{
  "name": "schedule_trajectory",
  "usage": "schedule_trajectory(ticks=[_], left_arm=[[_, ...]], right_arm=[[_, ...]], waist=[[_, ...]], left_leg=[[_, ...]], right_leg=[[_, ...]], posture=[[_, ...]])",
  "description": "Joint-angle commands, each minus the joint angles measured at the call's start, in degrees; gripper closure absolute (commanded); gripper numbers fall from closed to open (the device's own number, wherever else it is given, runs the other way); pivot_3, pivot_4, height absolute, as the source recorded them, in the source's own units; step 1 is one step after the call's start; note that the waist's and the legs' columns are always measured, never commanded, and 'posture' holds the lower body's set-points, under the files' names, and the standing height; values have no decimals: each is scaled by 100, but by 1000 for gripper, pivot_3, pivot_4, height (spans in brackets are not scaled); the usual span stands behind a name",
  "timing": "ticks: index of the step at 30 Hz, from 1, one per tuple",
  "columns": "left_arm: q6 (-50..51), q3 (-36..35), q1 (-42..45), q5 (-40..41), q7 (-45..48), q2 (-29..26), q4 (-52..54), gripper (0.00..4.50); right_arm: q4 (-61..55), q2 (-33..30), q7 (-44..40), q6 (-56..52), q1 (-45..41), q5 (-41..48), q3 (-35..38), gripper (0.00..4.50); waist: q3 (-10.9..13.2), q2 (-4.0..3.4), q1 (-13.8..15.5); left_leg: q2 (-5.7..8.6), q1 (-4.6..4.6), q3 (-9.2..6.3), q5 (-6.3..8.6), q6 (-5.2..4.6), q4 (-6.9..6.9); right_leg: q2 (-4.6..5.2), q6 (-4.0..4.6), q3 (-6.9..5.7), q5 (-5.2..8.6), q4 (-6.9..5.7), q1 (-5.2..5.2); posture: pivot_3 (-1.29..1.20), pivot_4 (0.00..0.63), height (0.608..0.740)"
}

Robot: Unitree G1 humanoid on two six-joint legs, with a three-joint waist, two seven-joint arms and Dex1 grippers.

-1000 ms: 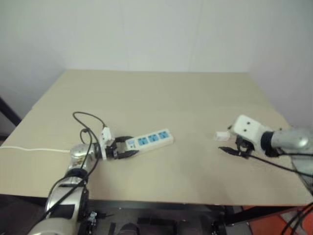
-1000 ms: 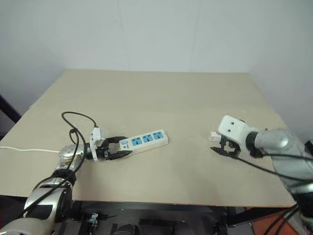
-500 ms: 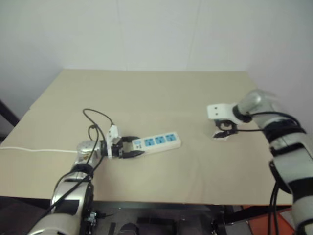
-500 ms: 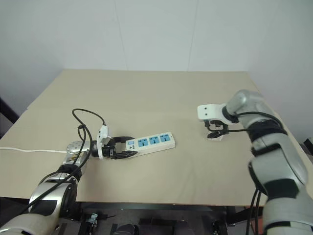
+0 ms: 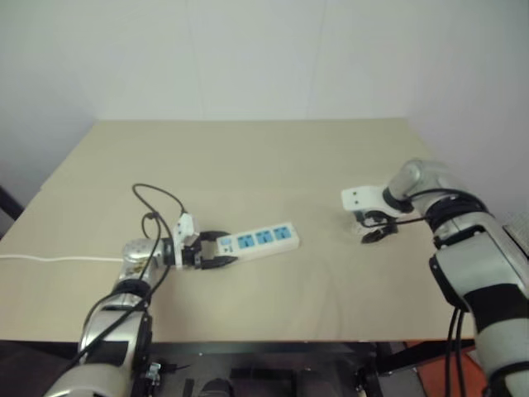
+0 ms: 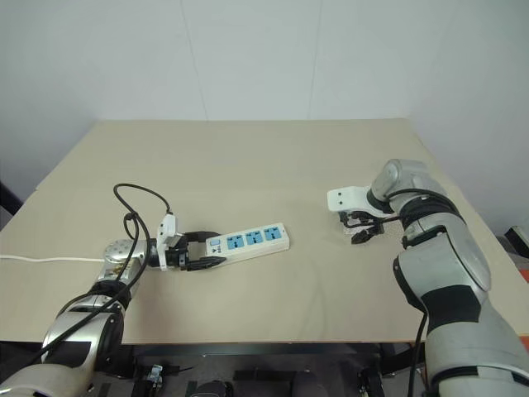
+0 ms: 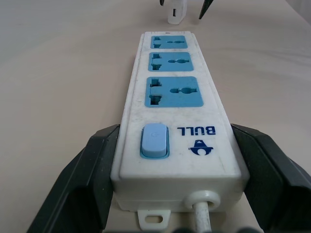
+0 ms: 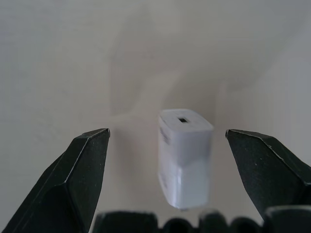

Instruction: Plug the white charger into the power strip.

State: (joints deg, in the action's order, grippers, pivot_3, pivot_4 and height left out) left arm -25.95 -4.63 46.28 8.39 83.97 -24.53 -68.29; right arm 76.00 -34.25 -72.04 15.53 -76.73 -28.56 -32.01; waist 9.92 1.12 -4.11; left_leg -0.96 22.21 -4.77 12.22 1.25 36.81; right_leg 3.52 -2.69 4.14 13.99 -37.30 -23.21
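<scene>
The white charger should be plugged into the power strip point(image 5: 258, 238), so the robot's right gripper should grab it by its long sides next.
The power strip point(image 5: 258, 238) is a long white bar with blue socket panels, lying left of the table's middle. My left gripper point(image 5: 225, 248) is shut on its switch and cord end, with one black finger point(image 7: 99, 165) against each long side. The white charger point(image 8: 184, 155) stands on the table at the right, also seen beyond the strip's far end point(image 7: 176, 12). My right gripper point(image 6: 358, 230) points down over it, open. One finger point(image 8: 80, 170) stands on each side of the charger with a gap, touching nothing.
The strip's thin white cord point(image 5: 58, 258) runs off the left edge of the beige table point(image 5: 248, 157). A white wall stands behind the table. Bare tabletop lies between the strip and the charger.
My right arm has swung in from the table's right front and tipped downward, bringing its open fingers astride the charger. The left gripper and the strip have moved a little to the right, toward the charger; the camera shifted slightly.
</scene>
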Motion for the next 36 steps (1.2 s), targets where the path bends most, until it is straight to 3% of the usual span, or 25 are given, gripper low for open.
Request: schedule_trajectory(ticks=[1,19,22,30,36], left_arm=[[28,170,-146,-232,-16,-32,-52,1253],[-55,189,-395,-210,-53,-87,95,1253],[-58,193,-415,-205,-55,-97,108,1253],[-38,194,-440,-180,-30,-100,145,1253],[-34,193,-429,-189,-42,-136,138,1253]], right_arm=[[11,71,106,-129,-244,-32,158,0],[162,298,537,-247,-215,-430,193,0],[165,314,578,-249,-215,-449,198,541],[189,322,681,-271,-170,-562,163,3349],[166,267,709,-118,-157,-633,146,3389]], waist=[[0,-1,1],[-6,-14,-7],[-8,-17,-16],[-10,-20,-22],[-10,-21,-25]], left_leg=[[0,0,0,0,0,0],[0,-3,-1,0,0,0],[1,-6,-1,0,0,0],[1,-7,-1,0,0,-1],[1,-8,-1,0,0,-1]], right_leg=[[0,0,0,0,0,0],[0,0,1,0,-6,0],[0,1,2,0,-10,0],[0,2,3,2,-13,0],[0,2,3,2,-14,0]], posture=[[0,150,740],[0,150,740],[0,150,740],[0,150,740],[0,150,740]])
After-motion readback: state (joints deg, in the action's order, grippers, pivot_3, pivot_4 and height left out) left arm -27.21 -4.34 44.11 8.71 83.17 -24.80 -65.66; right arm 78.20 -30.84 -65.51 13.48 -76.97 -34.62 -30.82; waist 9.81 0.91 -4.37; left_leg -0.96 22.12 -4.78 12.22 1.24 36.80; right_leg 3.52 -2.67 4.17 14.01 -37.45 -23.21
